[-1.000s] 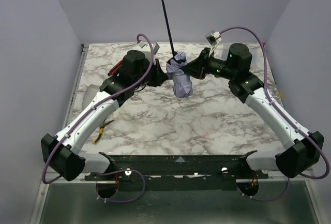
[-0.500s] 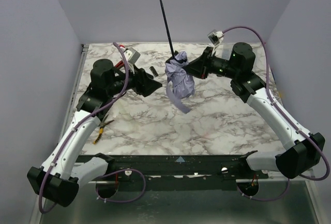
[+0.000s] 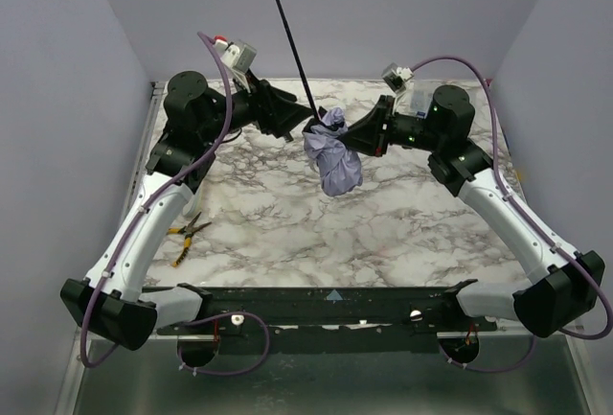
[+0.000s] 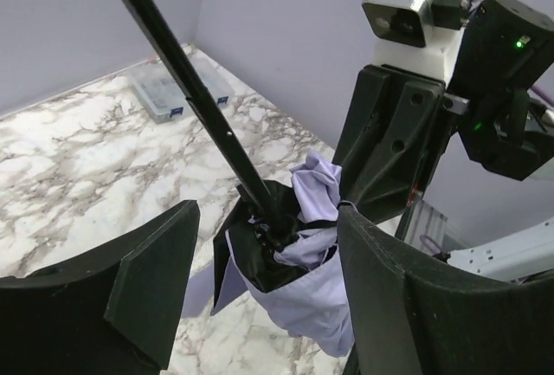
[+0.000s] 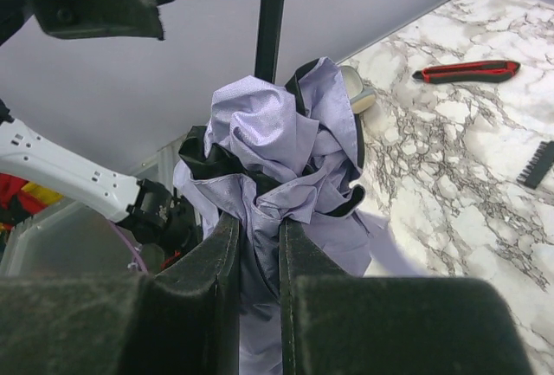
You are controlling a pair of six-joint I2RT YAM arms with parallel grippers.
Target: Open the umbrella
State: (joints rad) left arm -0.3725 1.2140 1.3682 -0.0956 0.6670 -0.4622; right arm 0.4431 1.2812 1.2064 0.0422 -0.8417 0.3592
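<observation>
My left gripper grabs the umbrella's thin black shaft (image 5: 267,56) next, close to where it enters the folds, so the fabric (image 5: 277,141) stays free to open.
The umbrella (image 3: 332,158) hangs above the table as a crumpled pale lavender bundle with black lining. Its thin black shaft (image 3: 287,32) slants up and left out of the top view. My right gripper (image 3: 356,135) comes in from the right and is shut on a fold of the lavender fabric (image 5: 277,141), pinched at my right gripper (image 5: 258,245). My left gripper (image 3: 303,120) is open at the back centre, beside the shaft. In its wrist view the left gripper (image 4: 268,284) stands with one finger on each side of the umbrella (image 4: 316,293), where the shaft (image 4: 190,80) enters the folds.
Yellow-handled pliers (image 3: 187,233) lie on the marble table (image 3: 287,233) at the left. A red utility knife (image 5: 467,70), a black comb (image 5: 538,163) and a clear plastic box (image 4: 173,89) lie towards the back. Purple walls close in the table.
My left gripper let go of the umbrella and opened. It drew back to the left, then swung up behind to the shaft. The shaft has tilted further left.
</observation>
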